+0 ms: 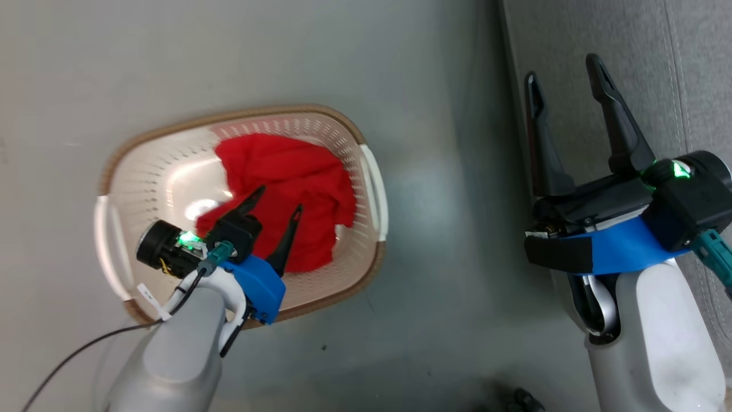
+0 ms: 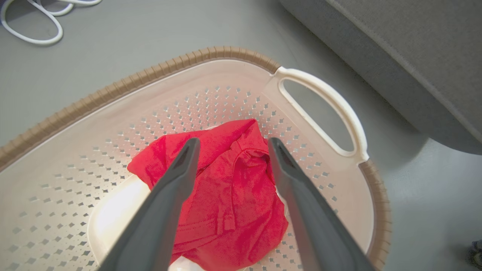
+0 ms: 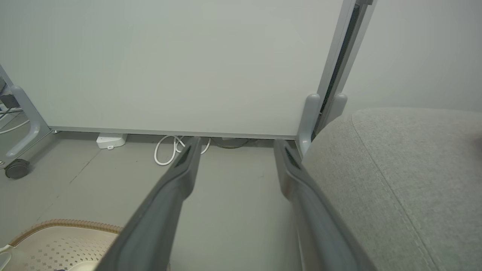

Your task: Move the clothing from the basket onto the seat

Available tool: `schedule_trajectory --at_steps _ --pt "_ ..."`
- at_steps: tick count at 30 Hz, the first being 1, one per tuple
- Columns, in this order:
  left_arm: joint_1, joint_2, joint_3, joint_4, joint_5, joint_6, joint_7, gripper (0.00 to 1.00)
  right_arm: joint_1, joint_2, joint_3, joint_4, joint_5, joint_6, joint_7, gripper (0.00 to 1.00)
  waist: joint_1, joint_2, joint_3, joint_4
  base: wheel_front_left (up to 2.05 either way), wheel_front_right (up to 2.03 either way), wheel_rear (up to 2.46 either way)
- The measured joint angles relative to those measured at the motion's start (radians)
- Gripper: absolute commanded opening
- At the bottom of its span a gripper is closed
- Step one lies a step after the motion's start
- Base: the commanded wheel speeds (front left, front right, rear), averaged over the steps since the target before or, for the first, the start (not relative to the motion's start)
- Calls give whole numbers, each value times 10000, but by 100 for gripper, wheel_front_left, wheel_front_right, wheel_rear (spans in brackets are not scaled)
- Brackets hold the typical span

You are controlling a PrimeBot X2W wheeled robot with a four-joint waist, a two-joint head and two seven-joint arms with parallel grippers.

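Note:
The red garment needs to go from the basket onto the seat, so my left gripper should grab it next by its hemmed fold [image 2: 246, 151].
A crumpled bright red garment [image 1: 286, 183] [image 2: 229, 195] lies in the right half of the cream basket [image 1: 160, 171] [image 2: 113, 124] on the grey floor. My left gripper [image 1: 280, 199] [image 2: 231, 145] is open inside the basket, just above the red cloth, one finger on each side of a fold. The grey sofa [image 1: 646, 68] [image 2: 406, 49] [image 3: 406, 177] runs along the right. My right gripper [image 1: 563, 68] [image 3: 235, 145] stands open and empty at the sofa's near edge, high above the floor.
A white panel on grey legs [image 3: 169, 64] stands beyond the floor, with white cables [image 3: 169, 150] [image 2: 34, 22] and a small white box [image 3: 110, 140] at its foot. A castor [image 3: 16, 168] is at the far left. Bare floor separates the basket from the sofa.

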Motion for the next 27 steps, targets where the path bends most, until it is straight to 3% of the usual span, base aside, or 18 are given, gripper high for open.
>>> schedule_trajectory --at_steps 11,19,24,27 --pt "-1190 738 -309 1377 182 19 -2 100 -283 2 458 414 855 0 -709 100 -1 0 1746 -1325 0 0 0" --pt "-1715 786 -176 2127 167 598 -2 100 -236 2 564 652 1049 0 -966 100 -2 0 2293 -1783 0 0 0" --pt "-2136 763 6 2514 138 1319 -2 100 -134 4 623 642 1122 0 -1037 100 -2 0 2374 -1780 0 0 0" --pt "-2297 736 -36 2869 136 1336 -4 100 -112 4 679 635 1195 0 -1041 100 -3 0 2391 -1792 0 0 0"
